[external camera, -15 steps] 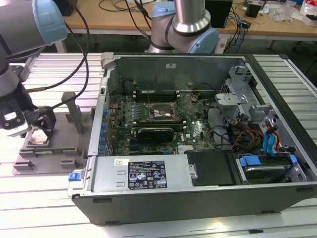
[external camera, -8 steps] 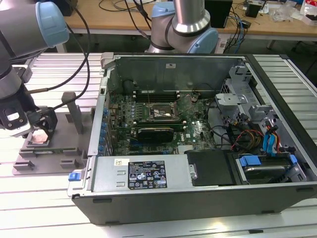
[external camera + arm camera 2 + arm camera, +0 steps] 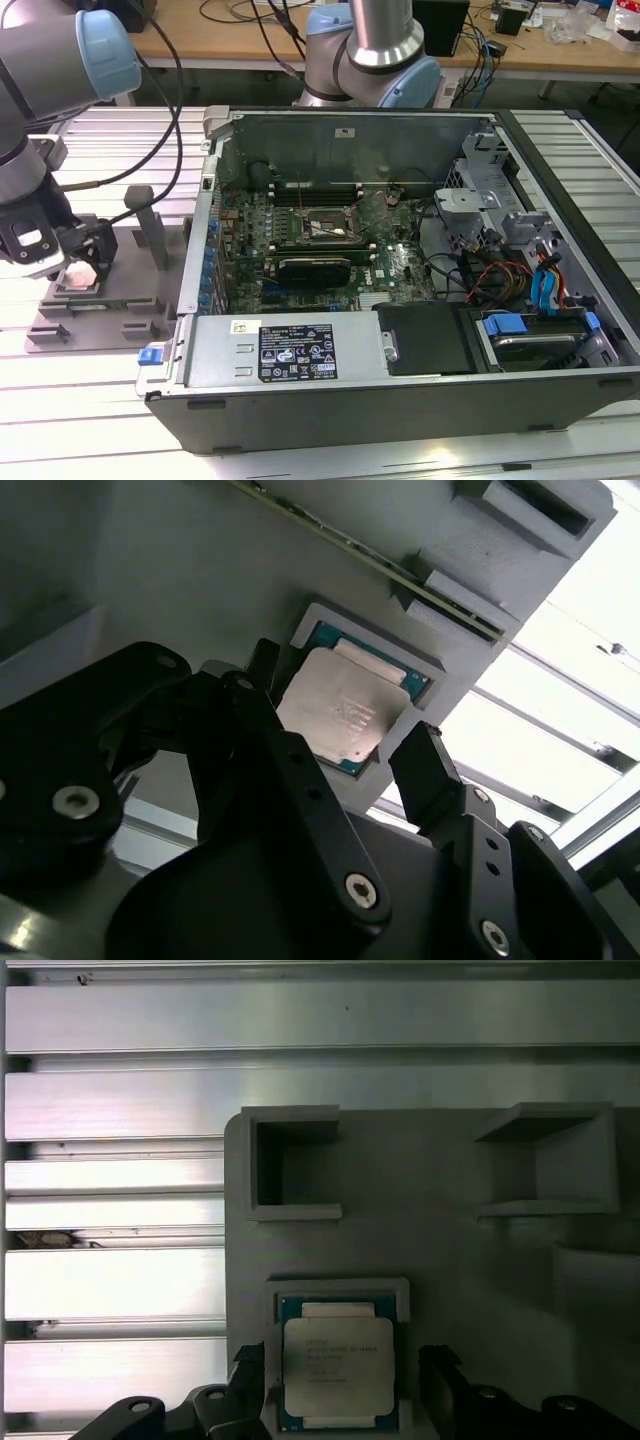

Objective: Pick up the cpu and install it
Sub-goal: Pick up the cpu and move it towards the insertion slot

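My gripper will next grab the cpu's side edges mid-way, where the pocket's sides open, as raised sides hug its corners.
The cpu (image 3: 338,1365), a flat square chip with a silver-grey top, lies in a shallow pocket of the grey fixture plate (image 3: 450,1260). In the second wrist view the cpu (image 3: 340,712) sits between two black fingers (image 3: 262,685), one on each side, with a small gap at each edge. My gripper (image 3: 345,1375) is open just above it, holding nothing. In the exterior view the gripper (image 3: 82,262) hangs low over the cpu (image 3: 80,279) at the exterior view's left. The black socket frame (image 3: 318,228) sits on the motherboard inside the open computer case.
The open computer case (image 3: 400,400) lies in the middle of a slatted aluminium table (image 3: 90,400), with drive bays and cables at the exterior view's right. Upright posts (image 3: 150,225) rise from the fixture plate (image 3: 100,320) beside my gripper. A second arm's base (image 3: 370,50) stands behind the case.
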Controlling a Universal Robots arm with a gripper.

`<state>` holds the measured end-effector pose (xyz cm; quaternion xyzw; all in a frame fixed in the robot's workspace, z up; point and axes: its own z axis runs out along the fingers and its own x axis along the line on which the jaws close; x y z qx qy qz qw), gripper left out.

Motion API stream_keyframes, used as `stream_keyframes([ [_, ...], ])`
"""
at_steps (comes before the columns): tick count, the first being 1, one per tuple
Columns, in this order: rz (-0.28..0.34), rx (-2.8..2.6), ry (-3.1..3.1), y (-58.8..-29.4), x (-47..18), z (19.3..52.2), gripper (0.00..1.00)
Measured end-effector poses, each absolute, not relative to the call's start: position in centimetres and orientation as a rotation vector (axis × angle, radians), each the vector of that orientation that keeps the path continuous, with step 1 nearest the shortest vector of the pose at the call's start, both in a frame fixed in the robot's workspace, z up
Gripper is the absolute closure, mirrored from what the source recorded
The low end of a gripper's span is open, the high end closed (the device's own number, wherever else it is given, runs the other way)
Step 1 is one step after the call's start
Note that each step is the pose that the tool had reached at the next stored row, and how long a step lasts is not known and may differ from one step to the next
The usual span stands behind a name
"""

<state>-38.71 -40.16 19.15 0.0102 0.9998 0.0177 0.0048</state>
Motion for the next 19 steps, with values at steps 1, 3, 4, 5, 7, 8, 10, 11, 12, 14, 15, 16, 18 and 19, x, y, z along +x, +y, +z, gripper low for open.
stream_keyframes([
  [1,0.055,0.032,3.131,-40.11,-38.71,19.06,0.28],
  [3,0.055,0.031,3.131,-39.86,-38.71,18.87,0.28],
  [4,0.055,0.025,3.131,-39.84,-38.70,18.85,0.28],
  [5,0.055,0.003,3.132,-39.82,-38.70,18.84,0.28],
  [7,0.050,-0.044,3.132,-39.78,-38.71,18.78,0.28],
  [8,0.050,-0.048,3.132,-39.76,-38.70,18.65,0.28],
  [10,0.050,-0.049,3.132,-39.76,-38.71,18.64,0.28],
  [11,0.050,-0.049,3.132,-39.76,-38.71,18.64,0.28],
  [12,0.050,-0.049,3.132,-39.75,-38.70,18.63,0.28],
  [14,0.050,-0.049,3.132,-39.75,-38.70,18.69,0.28],
  [15,0.050,-0.049,3.132,-39.74,-38.70,18.71,0.28],
  [16,0.050,-0.049,3.132,-39.74,-38.70,18.72,0.28],
  [18,0.050,-0.049,3.132,-39.75,-38.70,18.74,0.28],
  [19,0.049,-0.049,3.132,-39.75,-38.71,18.73,0.28],
])
